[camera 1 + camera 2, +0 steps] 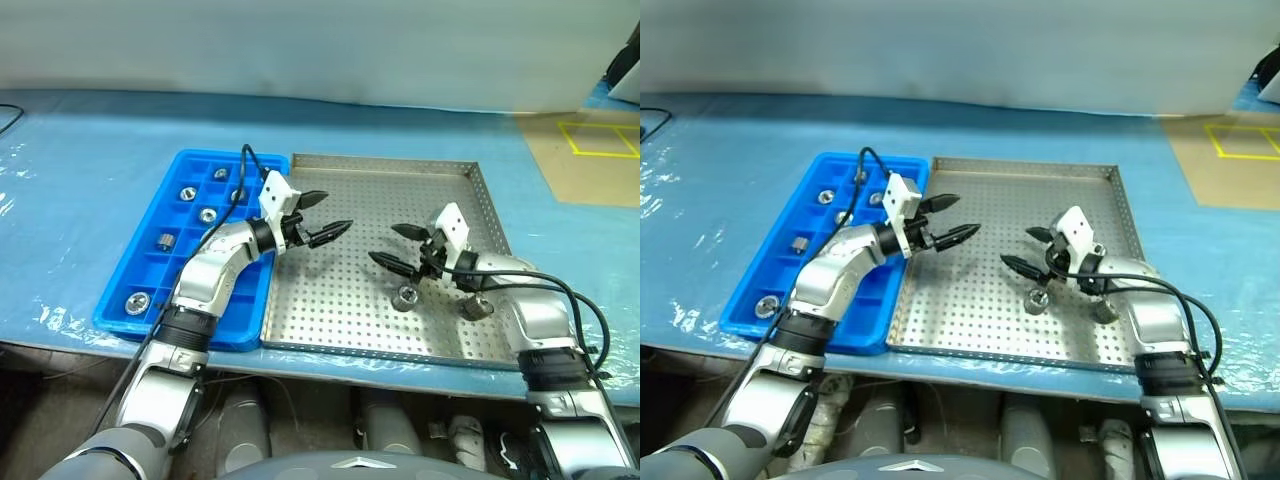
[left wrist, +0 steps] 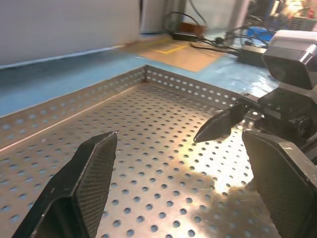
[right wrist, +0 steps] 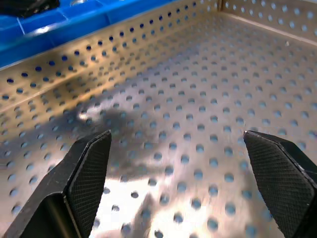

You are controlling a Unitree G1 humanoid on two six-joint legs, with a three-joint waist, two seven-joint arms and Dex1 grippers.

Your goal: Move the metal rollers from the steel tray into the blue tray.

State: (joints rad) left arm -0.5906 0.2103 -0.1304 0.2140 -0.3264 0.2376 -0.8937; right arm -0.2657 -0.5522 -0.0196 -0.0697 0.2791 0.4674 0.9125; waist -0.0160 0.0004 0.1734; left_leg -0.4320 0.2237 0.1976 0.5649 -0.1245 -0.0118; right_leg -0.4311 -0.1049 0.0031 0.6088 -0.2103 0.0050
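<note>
The right gripper isn't ready to close yet and has to lower about 3 cm and move about 3 cm toward the nearer roller first, because the perforated bottom of the steel tray (image 3: 178,148) shows between its fingers in the right wrist view.
The steel tray (image 1: 345,290) lies in the middle of the table, with the blue tray (image 1: 130,270) against its left side. Two metal rollers (image 1: 407,296) (image 1: 476,307) rest on the steel tray's near right part. Several more rollers sit in the blue tray's compartments, one of them here (image 1: 208,215). My left gripper (image 1: 333,213) hovers open and empty over the steel tray's left part, pointing right. My right gripper (image 1: 384,243) faces it, open and empty, just above and behind the nearer roller. The left wrist view shows a right gripper finger (image 2: 223,124) ahead.
A blue plastic sheet (image 1: 90,150) covers the table. A brown panel with yellow tape (image 1: 590,150) lies at the far right. The steel tray's low rim (image 1: 380,160) and the table's front edge bound the work area.
</note>
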